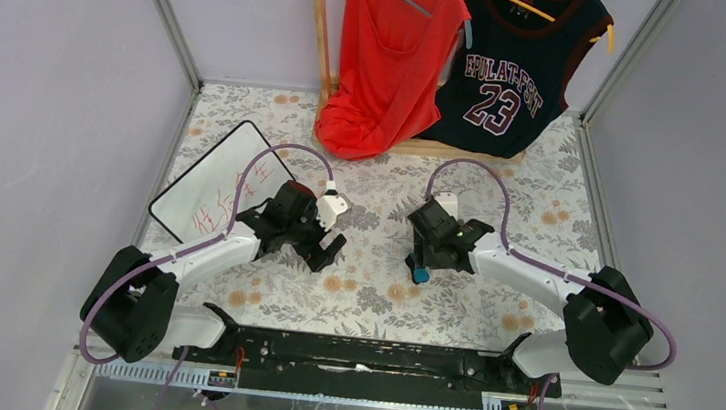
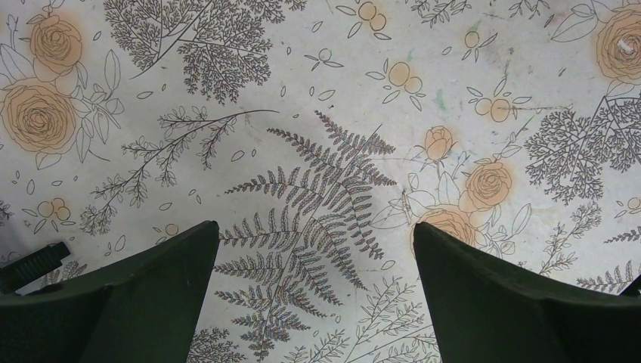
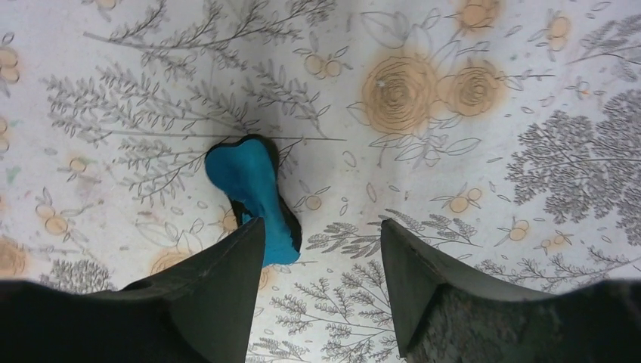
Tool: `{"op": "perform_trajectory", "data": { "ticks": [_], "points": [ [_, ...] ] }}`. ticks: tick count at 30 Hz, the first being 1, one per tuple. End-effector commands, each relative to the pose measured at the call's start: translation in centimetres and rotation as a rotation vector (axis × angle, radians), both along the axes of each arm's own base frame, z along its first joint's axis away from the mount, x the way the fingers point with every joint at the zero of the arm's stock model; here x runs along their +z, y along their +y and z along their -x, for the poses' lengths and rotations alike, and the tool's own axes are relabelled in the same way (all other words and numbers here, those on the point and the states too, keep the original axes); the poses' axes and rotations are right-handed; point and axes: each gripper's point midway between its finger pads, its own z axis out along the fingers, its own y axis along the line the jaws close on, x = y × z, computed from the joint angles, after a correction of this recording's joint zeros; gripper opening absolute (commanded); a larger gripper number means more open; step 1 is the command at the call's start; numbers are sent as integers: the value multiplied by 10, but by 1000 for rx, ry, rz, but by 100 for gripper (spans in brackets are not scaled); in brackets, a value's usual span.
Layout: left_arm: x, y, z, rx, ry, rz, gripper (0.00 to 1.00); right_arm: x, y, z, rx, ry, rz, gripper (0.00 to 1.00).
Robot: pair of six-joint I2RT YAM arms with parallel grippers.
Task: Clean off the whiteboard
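My right gripper grabs the eraser by its narrow blue middle (image 1: 420, 272) next, so the eraser's dark bottom stays free to wipe the whiteboard (image 1: 212, 186).
The whiteboard (image 1: 212, 186) lies tilted at the left of the table and carries red handwritten marks. My left gripper (image 1: 322, 251) is just to its right, and its wrist view shows it (image 2: 315, 227) open over bare flowered cloth. A blue eraser (image 3: 253, 193) with a dark underside lies on the cloth, seen small in the top view as the eraser (image 1: 420, 273). My right gripper (image 3: 323, 223) is open above it. The eraser sits ahead of and below my left finger (image 3: 219, 280), partly hidden by it, not between the jaws. In the top view the right gripper (image 1: 424, 261) is at table centre.
A red tank top (image 1: 388, 57) and a dark jersey numbered 23 (image 1: 512, 74) hang from a wooden rack (image 1: 321, 30) at the back. Grey walls close the left and right sides. A black rail (image 1: 355, 350) runs along the near edge.
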Motion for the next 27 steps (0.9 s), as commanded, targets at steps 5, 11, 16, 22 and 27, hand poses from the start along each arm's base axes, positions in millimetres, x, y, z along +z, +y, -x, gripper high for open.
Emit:
{"op": "perform_trajectory", "data": {
  "ticks": [5,11,16,22,27],
  "points": [
    [0,0,2,-18,-2,-1,100,6,29,8,211,50,-116,63],
    [-1,0,2,-18,3,-3,100,-11,33,12,255,102,-106,62],
    [0,1,3,-17,-2,-3,100,-23,36,10,258,124,-94,60],
    [-1,1,3,-19,0,-3,100,-32,37,7,264,141,-82,56],
    [-1,1,3,-18,-1,-5,100,-36,37,5,261,148,-76,50]
  ]
}}
